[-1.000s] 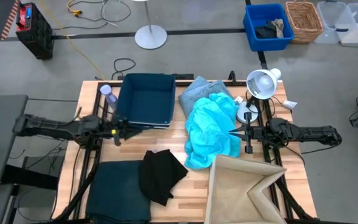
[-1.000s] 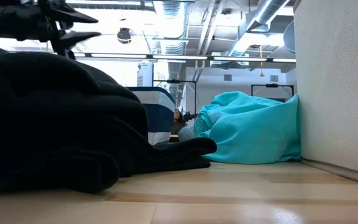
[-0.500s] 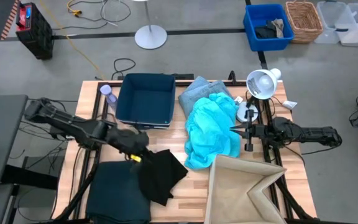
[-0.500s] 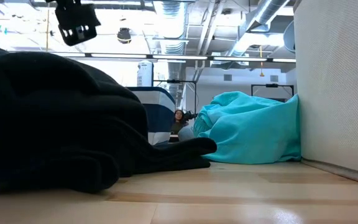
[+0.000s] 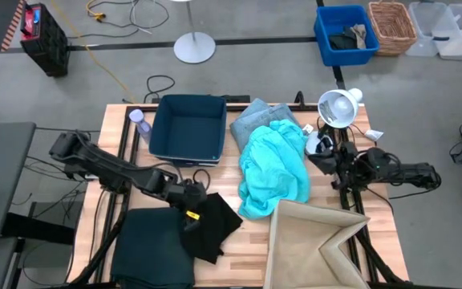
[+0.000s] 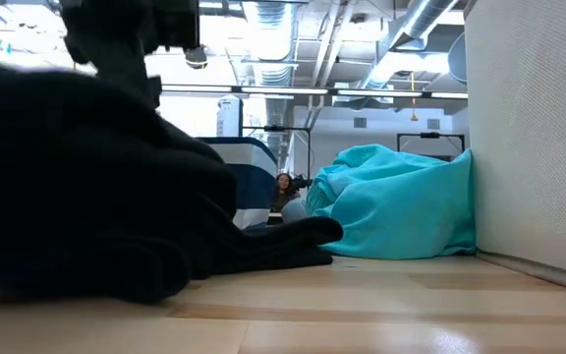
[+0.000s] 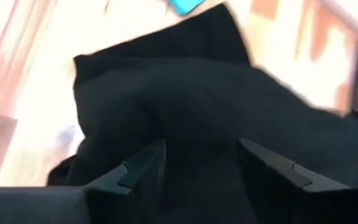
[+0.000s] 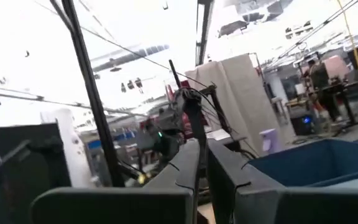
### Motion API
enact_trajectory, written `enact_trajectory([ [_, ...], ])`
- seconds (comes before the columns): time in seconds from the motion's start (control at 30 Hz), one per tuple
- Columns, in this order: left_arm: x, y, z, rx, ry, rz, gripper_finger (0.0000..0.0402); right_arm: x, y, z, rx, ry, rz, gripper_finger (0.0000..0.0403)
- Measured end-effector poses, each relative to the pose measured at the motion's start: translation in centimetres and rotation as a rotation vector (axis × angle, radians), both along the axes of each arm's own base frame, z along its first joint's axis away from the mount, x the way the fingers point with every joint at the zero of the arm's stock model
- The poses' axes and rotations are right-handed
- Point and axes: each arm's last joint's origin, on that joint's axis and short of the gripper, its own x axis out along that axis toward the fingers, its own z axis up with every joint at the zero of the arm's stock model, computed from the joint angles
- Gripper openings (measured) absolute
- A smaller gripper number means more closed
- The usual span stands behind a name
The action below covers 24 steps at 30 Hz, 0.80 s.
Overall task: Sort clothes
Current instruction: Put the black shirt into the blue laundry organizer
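I should next use my left gripper to grab the black garment by the raised fold near its edge [image 5: 202,218], so that I can sort it into the dark teal bin [image 5: 188,128].
A small black garment [image 5: 208,226] lies on the table, its left part on a dark navy-teal garment [image 5: 147,247] at the near left. My left gripper [image 5: 191,205] is open and points down over the black garment's far left edge; in the left wrist view [image 7: 201,168] black cloth [image 7: 185,93] fills the space between and beyond the fingers. A turquoise garment [image 5: 275,168] lies mid-table, partly on a pale grey-blue one [image 5: 253,120]. My right gripper [image 5: 314,156] is shut and empty, to the right of the turquoise garment. My left gripper comes from above, slanting from the table's left, with one open finger [image 7: 143,167] on either side of a hump of the black garment near its far left edge. I cannot tell whether the fingers touch the cloth.
A dark teal rigid bin [image 5: 187,128] stands at the far left of the table. A beige fabric box [image 5: 319,241] stands at the near right, its wall beside the turquoise garment [image 6: 401,206]. A lamp [image 5: 337,106] and a bottle [image 5: 139,122] stand at the far edge.
My left gripper has swung from beside the bin toward the table's near edge and right, and has tipped down over the black garment. My right gripper has drawn back from the turquoise garment toward the right edge and has turned upward.
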Motion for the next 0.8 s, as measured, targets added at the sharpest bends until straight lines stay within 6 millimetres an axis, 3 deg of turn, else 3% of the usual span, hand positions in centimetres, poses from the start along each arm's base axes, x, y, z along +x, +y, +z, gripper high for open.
enact_trajectory([
  [0.23, 1.4, 0.0, -4.3, 0.147, 0.140, -0.158, 0.0210, 0.5, 0.5, 0.0, -0.113, 0.043, 0.006, 0.0048],
  [0.33, 2.3, -0.1, -6.1, 0.127, 0.171, -0.195, 0.0210, 0.8, 0.5, 0.0, -0.122, 0.054, 0.010, 0.0048],
  [0.43, 2.9, -0.3, -7.4, 0.091, 0.183, -0.218, 0.0210, 0.7, 0.6, 1.2, -0.098, 0.037, 0.024, 0.0048],
  [0.63, 3.2, -0.5, -7.9, 0.085, 0.176, -0.242, 0.0206, 0.5, 0.5, 4.8, -0.089, 0.002, 0.013, 0.0048],
  [0.8, 3.3, -0.2, -8.0, 0.181, 0.156, -0.292, 0.0146, 0.8, 0.3, 6.3, -0.087, -0.001, -0.012, 0.0048],
])
